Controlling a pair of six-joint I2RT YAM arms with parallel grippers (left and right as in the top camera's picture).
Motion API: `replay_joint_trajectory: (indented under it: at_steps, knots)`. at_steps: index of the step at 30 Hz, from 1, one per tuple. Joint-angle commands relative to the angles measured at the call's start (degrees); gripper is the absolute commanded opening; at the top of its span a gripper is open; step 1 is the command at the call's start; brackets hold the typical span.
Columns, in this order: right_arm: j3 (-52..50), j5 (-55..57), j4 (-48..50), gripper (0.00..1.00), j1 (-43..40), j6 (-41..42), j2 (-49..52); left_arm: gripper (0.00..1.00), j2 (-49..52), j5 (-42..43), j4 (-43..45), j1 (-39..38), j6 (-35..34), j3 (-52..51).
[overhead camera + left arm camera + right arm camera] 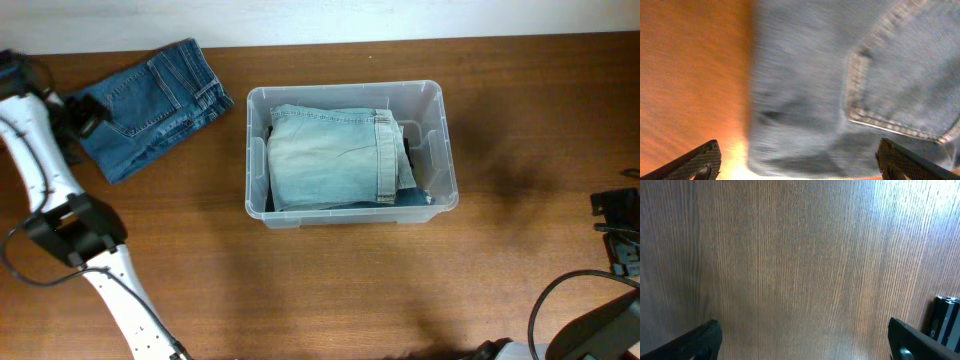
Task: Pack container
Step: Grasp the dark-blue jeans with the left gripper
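Observation:
My left gripper grabs the folded dark blue jeans [150,100] by their edge opposite the waistband next, layers together, so they stay folded for packing into the container.
The clear plastic container [258,200] stands mid-table and holds folded light-wash jeans [335,155] over a darker garment. Folded dark blue jeans [150,100] lie on the table at the far left. My left gripper [85,112] hovers over their left edge, open and empty. The left wrist view shows the same denim with a back pocket [900,85], blurred, and both finger tips [800,165] spread wide over its lower edge. My right gripper [805,342] is open and empty over bare wood; in the overhead view it sits at the right edge [618,228].
The wooden table [330,290] runs under everything. A black object [945,322] shows at the right edge of the right wrist view. The left arm's white links [60,215] cross the table's left side.

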Motion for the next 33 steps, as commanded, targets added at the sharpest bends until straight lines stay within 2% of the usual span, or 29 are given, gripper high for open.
replay_joint_trajectory:
  at_steps: [1, 5, 9, 33]
  knots:
    - [-0.1, 0.7, 0.0, 0.98, -0.3, 0.5, -0.5, 1.00, 0.1, 4.0, 0.4, 2.6, 5.6, 0.7]
    - [-0.1, 0.7, 0.0, 0.98, -0.3, 0.5, -0.5, 0.99, 0.8, 9.0, 2.1, 3.0, 10.8, 0.7]
    - [-0.1, 0.7, 0.0, 0.98, -0.3, 0.5, -0.5, 1.00, 2.8, 14.2, 5.1, 2.8, 11.0, 0.4]
    - [-0.1, 0.7, 0.0, 0.98, -0.3, 0.5, -0.5, 0.99, 8.9, 15.0, 10.3, 3.0, 11.0, 0.1]
